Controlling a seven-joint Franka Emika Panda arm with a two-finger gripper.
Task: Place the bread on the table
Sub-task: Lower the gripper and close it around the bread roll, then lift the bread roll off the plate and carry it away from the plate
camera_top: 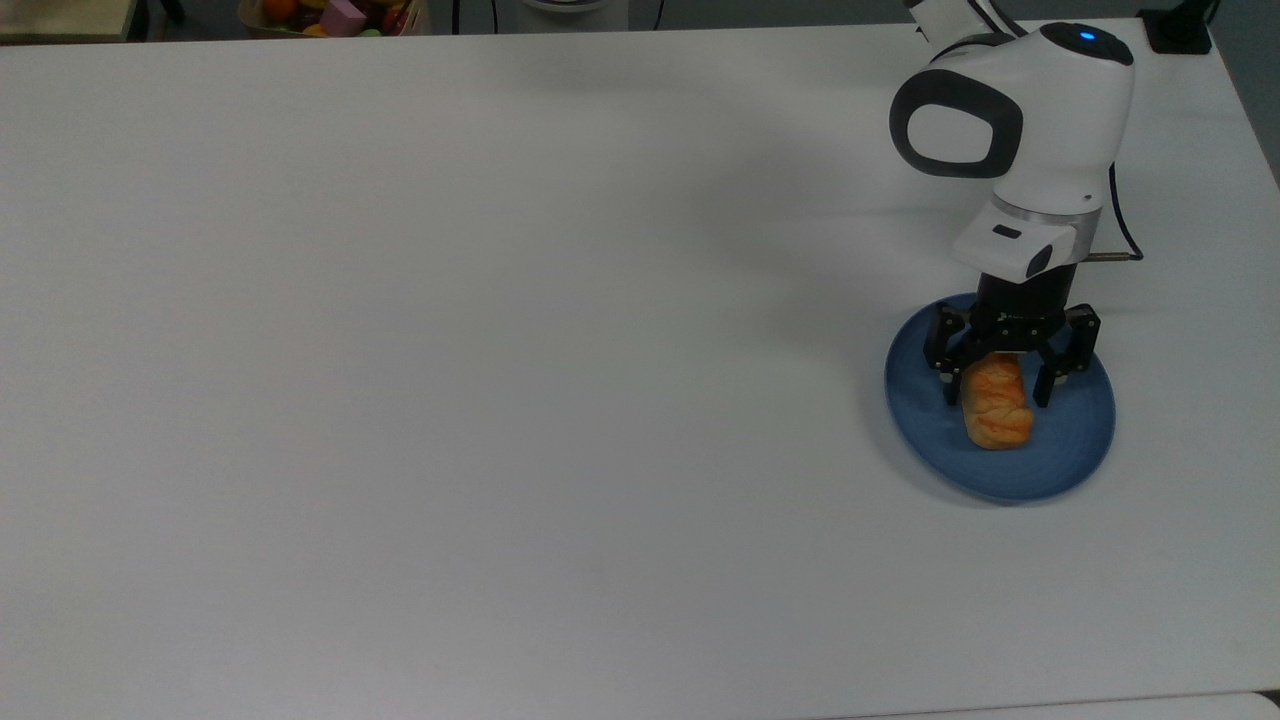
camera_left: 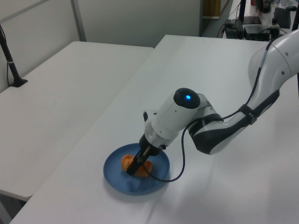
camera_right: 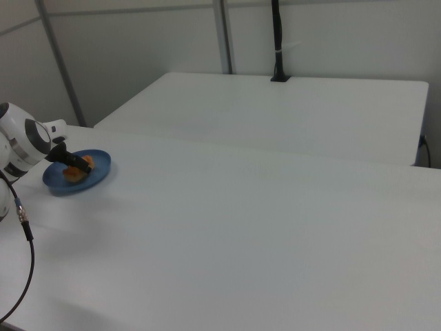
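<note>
The robot's gripper needs to put the bread point(camera_left: 125, 162) on the white table, so it should next pick it up by its middle point(camera_left: 140, 170).
The bread point(camera_top: 997, 415), a golden braided roll, lies on a round blue plate point(camera_top: 1075, 440) at the top view's right, on the white table point(camera_top: 500, 350). My gripper point(camera_top: 995, 392) is lowered onto the plate, open, with one black finger on each side of the bread's far end and close to its flanks. In the left view the gripper point(camera_left: 133, 171) covers the middle of the bread point(camera_left: 125, 162) on the plate point(camera_left: 119, 183). The right view has the plate point(camera_right: 58, 186), bread point(camera_right: 71, 174) and gripper point(camera_right: 85, 165) at its far left.
A box of colourful toys point(camera_top: 335, 15) sits beyond the table's far edge at the top view's upper left. A black cable point(camera_top: 1125, 230) trails behind the arm. A second white table point(camera_left: 56, 93) stands beside this one, with a black pole point(camera_right: 278, 41) at its far edge.
</note>
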